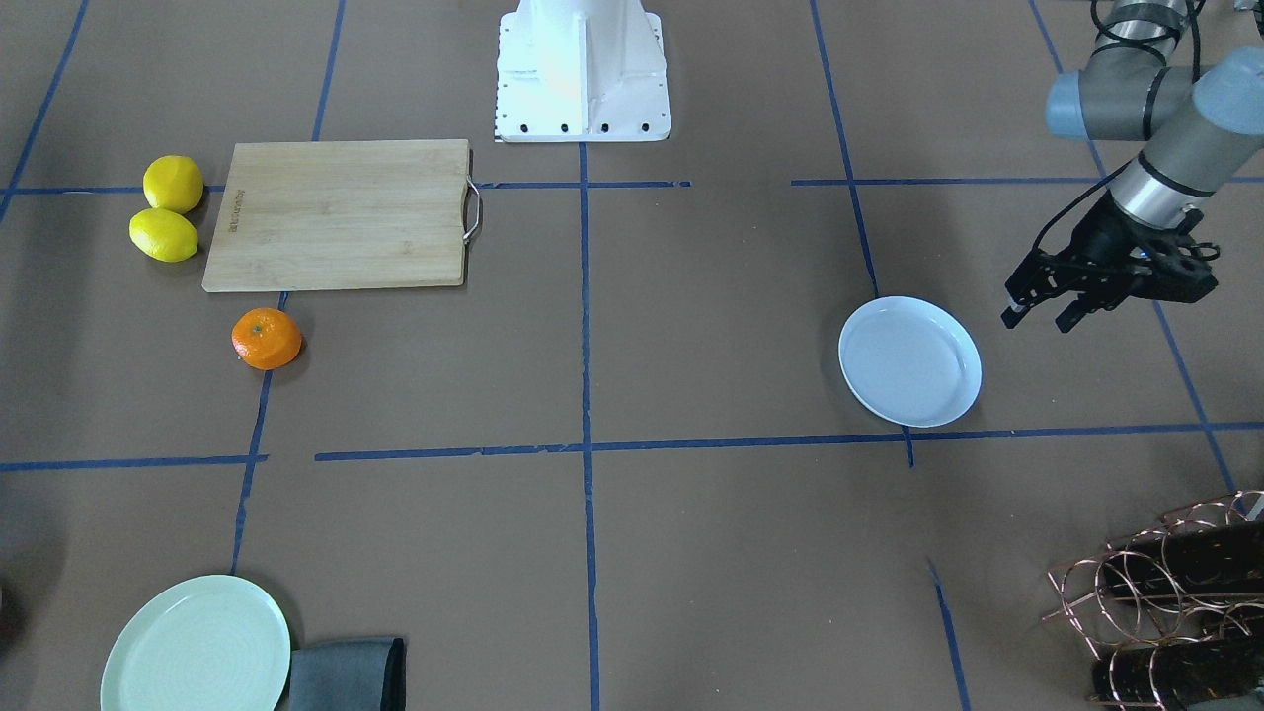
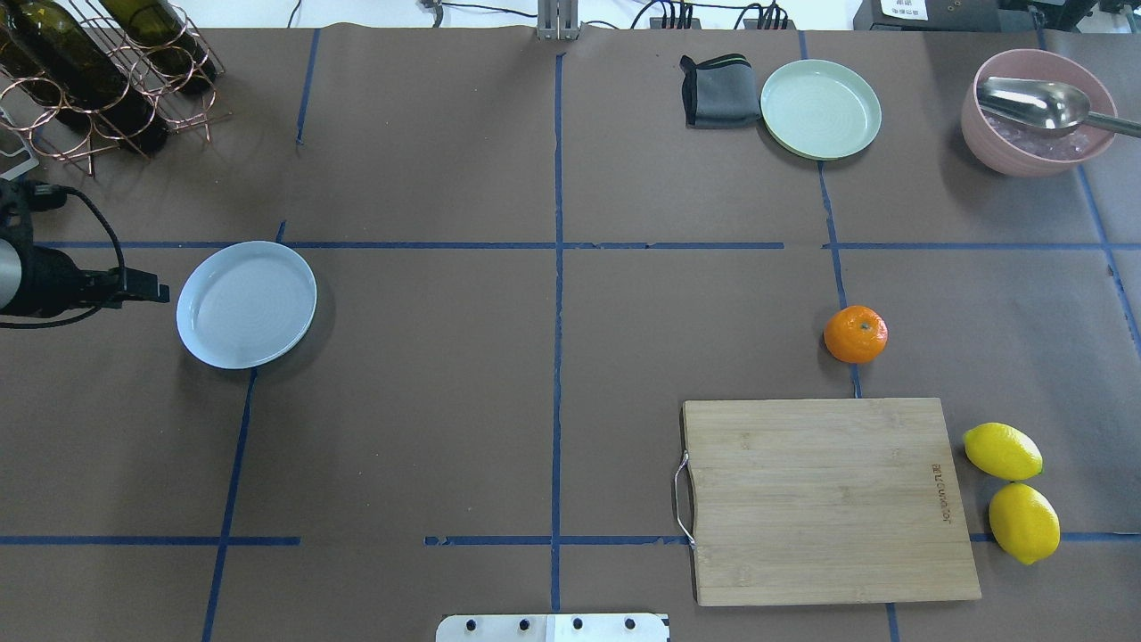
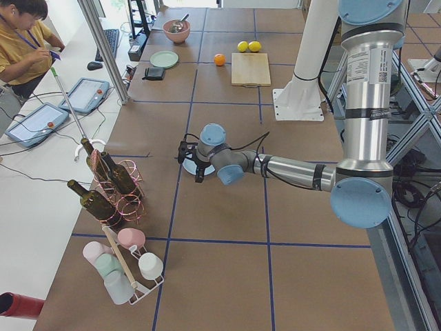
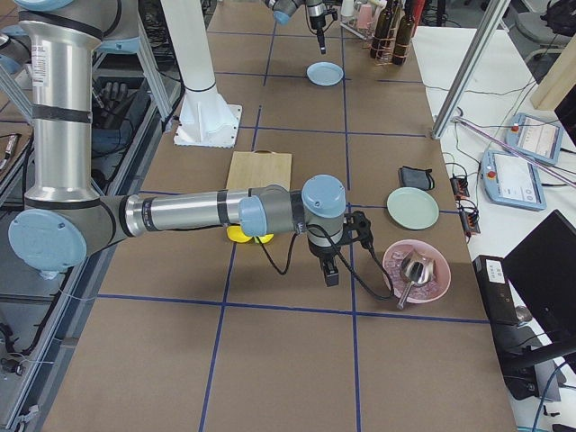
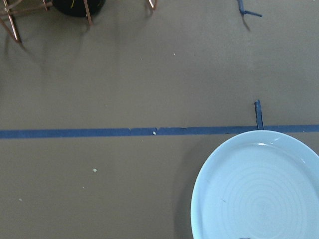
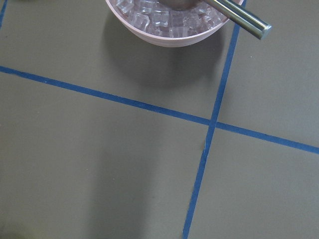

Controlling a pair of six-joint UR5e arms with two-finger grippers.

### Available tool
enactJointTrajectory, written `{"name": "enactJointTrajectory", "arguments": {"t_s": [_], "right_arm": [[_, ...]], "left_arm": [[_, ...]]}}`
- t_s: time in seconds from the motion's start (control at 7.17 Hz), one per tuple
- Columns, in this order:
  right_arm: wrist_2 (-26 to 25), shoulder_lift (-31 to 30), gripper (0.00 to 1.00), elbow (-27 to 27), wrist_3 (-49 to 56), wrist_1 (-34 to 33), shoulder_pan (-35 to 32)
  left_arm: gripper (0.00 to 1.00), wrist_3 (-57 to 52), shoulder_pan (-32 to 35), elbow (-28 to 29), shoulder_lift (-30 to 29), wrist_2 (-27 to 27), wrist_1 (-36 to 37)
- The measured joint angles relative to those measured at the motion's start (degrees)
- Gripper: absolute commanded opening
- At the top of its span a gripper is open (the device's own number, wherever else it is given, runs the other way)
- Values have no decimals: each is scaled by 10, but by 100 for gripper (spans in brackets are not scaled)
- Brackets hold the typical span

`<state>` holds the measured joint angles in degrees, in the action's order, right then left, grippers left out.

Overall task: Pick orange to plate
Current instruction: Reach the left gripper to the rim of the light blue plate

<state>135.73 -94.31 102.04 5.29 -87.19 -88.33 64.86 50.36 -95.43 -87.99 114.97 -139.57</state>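
The plate needs to come within reach for the orange [image 1: 267, 339], so my left gripper should grab the plate's rim [image 1: 972, 344] next.
The orange [image 1: 267, 339] sits on the brown table just off the corner of a wooden cutting board; it also shows in the overhead view [image 2: 855, 334]. Far across the table lies the pale bluish-white plate [image 1: 909, 361] [image 2: 246, 304], empty, its rim filling the lower right of the left wrist view [image 5: 259, 189]. My left gripper [image 1: 1037, 321] [image 2: 159, 291] hovers just beside the plate's outer edge, open and holding nothing. My right gripper [image 4: 330, 273] shows only in the exterior right view, pointing down near a pink bowl; whether it is open or shut I cannot tell.
Cutting board [image 2: 829, 499] with two lemons [image 2: 1002, 451] beside it. Mint-green plate [image 2: 820, 109] and grey cloth [image 2: 718, 91] at the far edge. Pink bowl [image 2: 989, 147] of ice with a spoon at far right. Wine-bottle rack [image 2: 98, 71] behind the left gripper.
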Motion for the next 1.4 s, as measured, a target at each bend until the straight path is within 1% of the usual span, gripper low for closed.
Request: {"name": "enactJointTrajectory", "arguments": {"t_s": [0.14,0.28,0.56,0.84,1.12,1.4], "right_arm": [[0,0,100,-2,0,0,0],[0,0,100,-2,1,0,0],[0,0,100,-3,1,0,0],[0,0,100,-4,1,0,0],[0,0,100,-5,2,0,0],[0,0,100,-5,2,0,0]], "left_arm": [[58,17,-14,8,-6,-13,-4],[52,24,-23,23,-17,-25,-5],[49,26,-30,54,-38,-33,-6],[0,26,-33,66,-46,-34,-9],[0,24,-34,67,-47,-34,-10],[0,16,-34,52,-47,-33,-17]]}}
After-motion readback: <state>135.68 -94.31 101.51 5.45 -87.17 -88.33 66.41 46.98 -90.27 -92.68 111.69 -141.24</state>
